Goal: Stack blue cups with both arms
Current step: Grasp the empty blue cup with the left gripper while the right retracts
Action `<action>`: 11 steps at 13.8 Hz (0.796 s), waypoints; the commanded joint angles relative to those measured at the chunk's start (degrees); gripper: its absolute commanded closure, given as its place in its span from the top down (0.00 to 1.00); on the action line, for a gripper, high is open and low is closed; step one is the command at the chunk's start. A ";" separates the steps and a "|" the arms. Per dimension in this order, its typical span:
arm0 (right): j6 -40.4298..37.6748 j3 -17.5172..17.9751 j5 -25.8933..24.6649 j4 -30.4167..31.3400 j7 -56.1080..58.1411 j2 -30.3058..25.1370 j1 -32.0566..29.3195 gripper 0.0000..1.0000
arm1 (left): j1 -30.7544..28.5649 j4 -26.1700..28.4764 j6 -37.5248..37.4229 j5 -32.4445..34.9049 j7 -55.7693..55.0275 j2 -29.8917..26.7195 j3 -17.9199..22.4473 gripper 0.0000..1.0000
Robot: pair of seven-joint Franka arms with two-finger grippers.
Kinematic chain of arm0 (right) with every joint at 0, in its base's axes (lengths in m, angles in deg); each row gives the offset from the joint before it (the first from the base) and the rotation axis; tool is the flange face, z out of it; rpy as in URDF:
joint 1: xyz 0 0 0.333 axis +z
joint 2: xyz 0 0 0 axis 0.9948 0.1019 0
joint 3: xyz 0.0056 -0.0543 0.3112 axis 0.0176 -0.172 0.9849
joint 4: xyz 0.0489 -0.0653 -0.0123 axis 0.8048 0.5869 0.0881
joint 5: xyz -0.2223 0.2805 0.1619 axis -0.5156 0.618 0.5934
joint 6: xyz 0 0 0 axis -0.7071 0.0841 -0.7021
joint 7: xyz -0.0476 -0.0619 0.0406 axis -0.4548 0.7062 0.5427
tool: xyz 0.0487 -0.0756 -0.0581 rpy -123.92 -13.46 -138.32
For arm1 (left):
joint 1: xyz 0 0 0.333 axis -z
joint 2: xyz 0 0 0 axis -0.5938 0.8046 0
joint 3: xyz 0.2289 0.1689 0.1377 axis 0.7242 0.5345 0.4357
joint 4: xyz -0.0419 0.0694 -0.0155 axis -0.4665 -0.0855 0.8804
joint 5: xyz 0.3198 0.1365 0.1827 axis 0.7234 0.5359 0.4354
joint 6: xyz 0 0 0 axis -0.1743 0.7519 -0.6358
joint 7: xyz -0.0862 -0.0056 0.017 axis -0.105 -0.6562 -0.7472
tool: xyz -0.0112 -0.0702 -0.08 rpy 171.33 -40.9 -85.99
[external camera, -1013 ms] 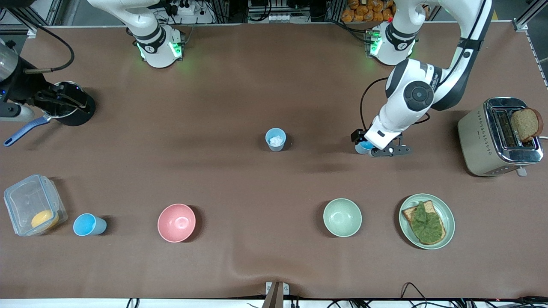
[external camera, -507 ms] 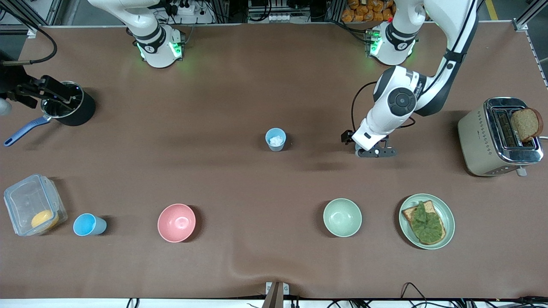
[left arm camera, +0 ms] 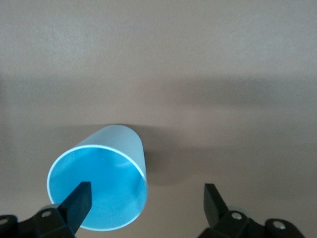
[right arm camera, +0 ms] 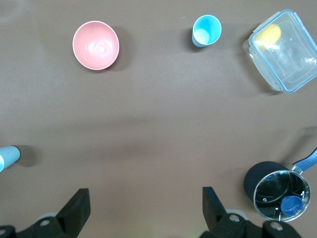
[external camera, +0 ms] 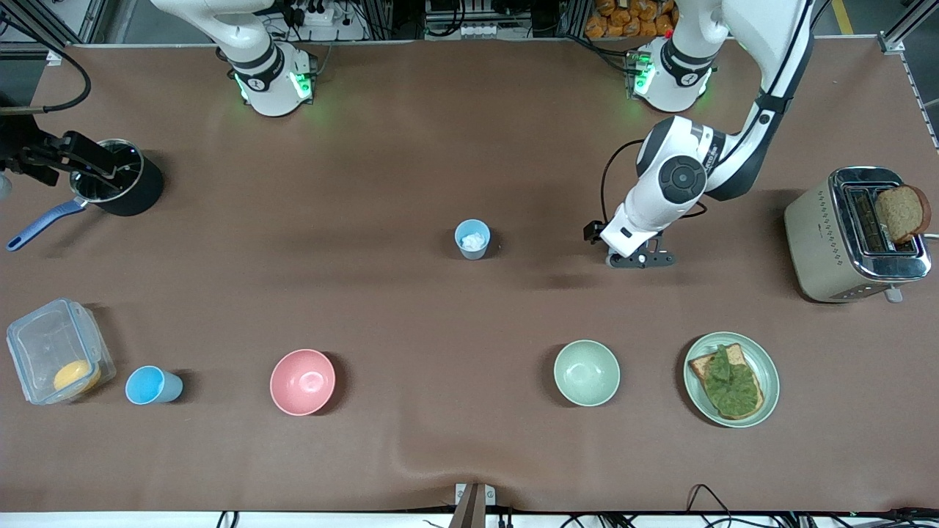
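One finger dips into the cup's opening (left arm camera: 109,186) and the other reaches down outside the cup's side (left arm camera: 138,149). So it is time for my left gripper to close on the second pale-blue cup now.
One pale-blue cup (external camera: 472,238) with a white wad in it stands upright at the table's middle; its edge also shows in the right wrist view (right arm camera: 7,157). The second pale-blue cup (left arm camera: 119,144) stands upright under my left gripper (external camera: 631,257) and is hidden by the wrist in the front view. My left gripper (left arm camera: 146,191) is open, with one finger (left arm camera: 79,198) over the cup's mouth and the other (left arm camera: 212,198) outside its wall. My right gripper (external camera: 55,158) is open and empty (right arm camera: 143,198), high over the open table.
A brighter blue cup (external camera: 150,385), a pink bowl (external camera: 302,381), a green bowl (external camera: 586,372) and a plate (external camera: 769,367) with toast line the nearer side. A lidded container (external camera: 51,345) sits at the right arm's end, a toaster (external camera: 843,235) at the left arm's end.
My left gripper has shifted a little toward the wad cup and now covers the second cup in the front view. My right gripper has drawn back toward the table's end.
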 commanded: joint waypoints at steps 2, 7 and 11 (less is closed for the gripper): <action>-1.08 0.76 0.26 -1.61 0.72 0.74 -1.19 1.00 | 0.26 1.55 0.57 -0.25 0.17 -0.68 0.11 0.75; -1.08 0.76 0.26 -1.61 0.72 0.74 -1.36 1.00 | 0.35 2.26 0.57 -0.25 0.88 -0.77 0.11 0.46; -1.08 0.76 0.26 -1.69 0.63 0.74 -0.84 1.00 | -0.09 1.99 0.31 -0.25 1.32 -2.17 0.11 0.23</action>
